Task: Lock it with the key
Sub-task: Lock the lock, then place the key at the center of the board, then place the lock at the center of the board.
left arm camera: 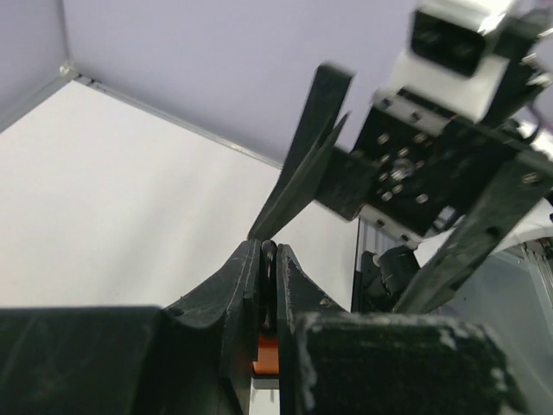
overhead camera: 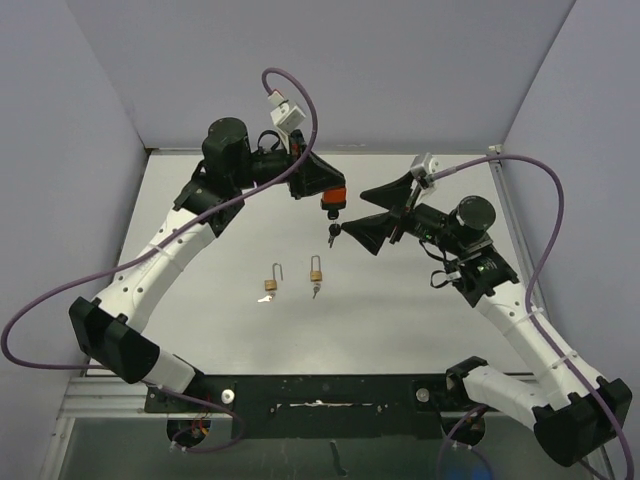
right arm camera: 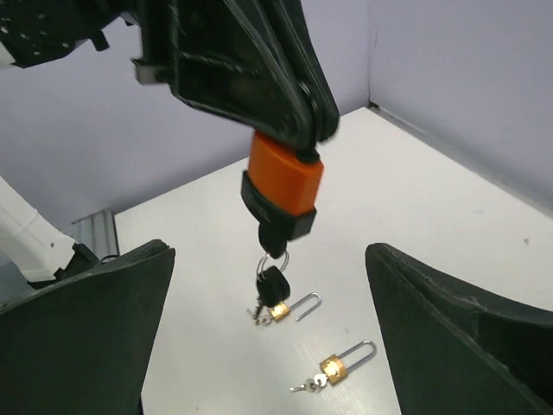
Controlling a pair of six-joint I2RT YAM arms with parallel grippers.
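The black key hangs in line between my right gripper's fingers, but they stop short in the top view and should move about 3 cm to the left and about 1 cm outward before they close on it.
My left gripper [overhead camera: 322,190] is shut on the shackle of an orange and black padlock [overhead camera: 333,200] and holds it up in the air, body down. In the right wrist view the padlock [right arm camera: 285,177] hangs from the left fingers [right arm camera: 285,86]. A black key [right arm camera: 275,235] sits in its bottom, with a ring and a spare key [right arm camera: 275,281] dangling. My right gripper [right arm camera: 268,251] is open, with its fingers wide on either side of the key and not touching it. In the left wrist view the shut fingers [left arm camera: 246,285] show a strip of the orange body [left arm camera: 266,350].
Two small brass padlocks with keys lie on the white table [overhead camera: 200,320]: one [overhead camera: 270,283] on the left with its shackle open, one [overhead camera: 316,275] on the right with its shackle shut. Both sit below the held padlock in the right wrist view, one [right arm camera: 281,309] nearer it than the other [right arm camera: 337,367]. Grey walls enclose the table.
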